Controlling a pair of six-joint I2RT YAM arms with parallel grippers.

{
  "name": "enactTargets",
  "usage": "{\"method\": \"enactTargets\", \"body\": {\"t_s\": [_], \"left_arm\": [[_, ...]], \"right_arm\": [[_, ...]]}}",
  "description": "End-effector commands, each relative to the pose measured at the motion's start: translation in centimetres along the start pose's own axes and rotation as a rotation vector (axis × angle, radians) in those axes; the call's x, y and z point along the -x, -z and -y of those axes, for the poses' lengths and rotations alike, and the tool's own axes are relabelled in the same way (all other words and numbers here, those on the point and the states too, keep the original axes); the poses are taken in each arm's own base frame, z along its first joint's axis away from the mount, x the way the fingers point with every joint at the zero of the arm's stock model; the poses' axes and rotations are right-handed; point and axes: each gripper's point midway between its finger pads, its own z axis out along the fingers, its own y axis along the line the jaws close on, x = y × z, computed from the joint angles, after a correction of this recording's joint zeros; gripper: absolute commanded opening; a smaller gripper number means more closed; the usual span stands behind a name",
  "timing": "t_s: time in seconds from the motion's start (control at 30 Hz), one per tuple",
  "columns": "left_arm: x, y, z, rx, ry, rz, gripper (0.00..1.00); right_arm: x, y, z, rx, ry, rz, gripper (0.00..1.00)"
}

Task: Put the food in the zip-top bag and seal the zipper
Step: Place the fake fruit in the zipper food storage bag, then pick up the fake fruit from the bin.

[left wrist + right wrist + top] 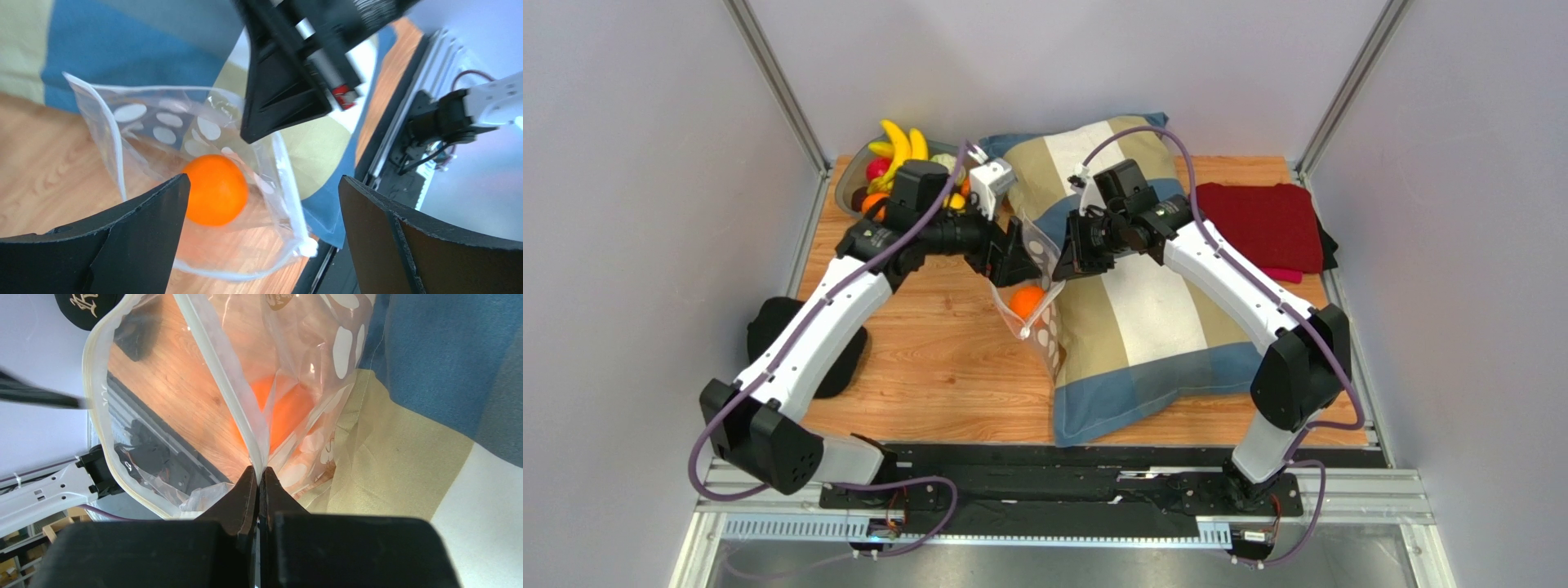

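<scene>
The loose ends of the bananas should go into the zip-top bag (1043, 321) first, so my left gripper will next grab the bananas by their joined stem end.
The clear dotted zip-top bag (1043, 321) hangs by the pillow's left edge, mouth held open, with one orange (1024, 300) inside. My right gripper (1064, 266) is shut on the bag's mouth edge; in the right wrist view the jaws (258, 470) pinch the white zipper strip (212, 380), and the orange (288, 410) shows through the plastic. My left gripper (1020, 261) is open and empty just above the bag's mouth (261, 187), over the orange (215, 190). The remaining food, including yellow bananas (897, 141), lies in a grey bowl (852, 186) at the back left.
A striped blue, beige and white pillow (1149, 294) covers the table's middle right. A folded red cloth (1259, 223) lies at the back right. A black object (775, 333) sits at the table's left edge. Grey walls enclose three sides.
</scene>
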Motion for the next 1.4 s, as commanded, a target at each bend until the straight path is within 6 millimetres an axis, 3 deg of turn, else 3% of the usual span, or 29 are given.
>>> {"method": "enactTargets", "body": {"t_s": [0.0,0.1,0.17,0.23,0.27,0.33,0.37,0.43,0.47,0.5,0.53,0.57,0.6,0.67,0.77,0.97,1.37], "left_arm": [[4.9,4.1,0.9,-0.064,-0.044,0.158,0.99],[7.2,6.2,-3.3,0.029,0.006,0.250,0.99],[7.7,7.1,-8.6,0.174,-0.007,0.260,0.98],[9.0,8.9,-12.7,0.284,-0.031,0.286,0.97],[8.3,8.5,-15.9,0.343,-0.001,0.257,0.96],[8.8,10.2,-20.0,0.426,-0.020,0.267,0.95],[8.6,9.7,-22.0,0.420,-0.028,0.251,0.94],[8.4,10.7,-25.4,0.466,-0.071,0.252,0.94],[7.3,10.3,-28.2,0.505,-0.054,0.229,0.94],[8.2,11.1,-29.7,0.548,-0.104,0.238,0.95],[7.8,11.7,-31.6,0.581,-0.100,0.232,0.95],[6.4,11.0,-34.0,0.581,-0.075,0.208,0.95],[7.2,11.6,-34.9,0.590,-0.101,0.214,0.94],[5.8,12.0,-38.5,0.608,-0.069,0.206,0.93],[4.1,12.0,-41.8,0.604,-0.080,0.210,0.90],[1.9,10.6,-45.4,0.590,-0.125,0.179,0.84],[-1.8,8.2,-48.8,0.580,-0.111,0.122,0.70]], "right_arm": [[1.1,0.2,-0.8,0.046,-0.010,0.032,0.00],[1.1,0.2,-0.9,0.051,-0.016,0.030,0.00],[1.1,0.1,-0.9,0.055,-0.018,0.028,0.00],[1.0,0.1,-0.8,0.054,-0.018,0.025,0.00],[1.1,0.2,-0.8,0.055,-0.017,0.027,0.00],[1.1,0.2,-0.8,0.055,-0.016,0.028,0.00],[1.2,0.2,-0.7,0.053,-0.016,0.030,0.00],[1.2,0.3,-0.6,0.056,-0.017,0.029,0.00],[1.2,0.2,-0.6,0.057,-0.020,0.028,0.00],[1.1,0.2,-0.5,0.057,-0.021,0.025,0.00],[1.1,0.2,-0.5,0.057,-0.023,0.024,0.00],[1.2,0.2,-0.6,0.061,-0.021,0.027,0.00],[1.2,0.1,-0.6,0.062,-0.022,0.024,0.00],[1.1,0.1,-0.6,0.063,-0.024,0.023,0.00],[1.1,-0.2,-0.4,0.061,-0.028,0.017,0.00],[1.2,-0.8,-0.3,0.062,-0.034,0.005,0.00],[1.4,-1.0,0.1,0.056,-0.042,0.003,0.00]]}}
